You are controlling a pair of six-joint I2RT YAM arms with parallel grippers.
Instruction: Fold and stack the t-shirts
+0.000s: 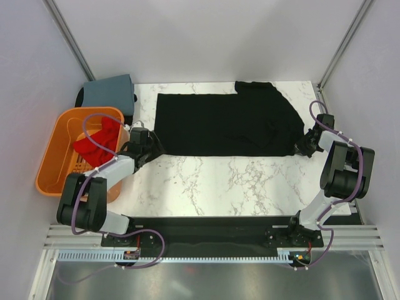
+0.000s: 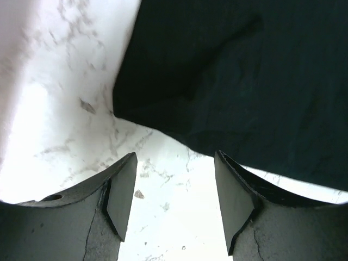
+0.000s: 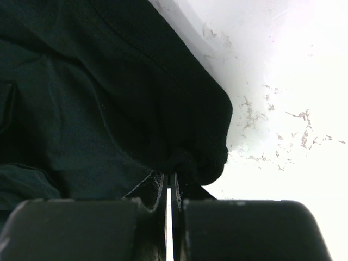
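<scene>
The black t-shirt's near corner beside the basket needs to be grabbed by the left gripper next, so that both grippers can straighten the t-shirt for folding.
The large black t-shirt lies folded in half lengthwise across the far half of the marble table. My left gripper hovers open just short of the shirt's near left corner, with only bare marble between its fingers. My right gripper is shut on the shirt's near right corner, where the cloth bunches at the fingertips. The red t-shirt sits crumpled in the orange basket. The blue-grey t-shirt rests folded at the back left.
The orange basket stands on the table's left end, beside my left arm. Pale walls with metal posts close in the left, right and back. Bare marble stretches between the black shirt and the arm bases.
</scene>
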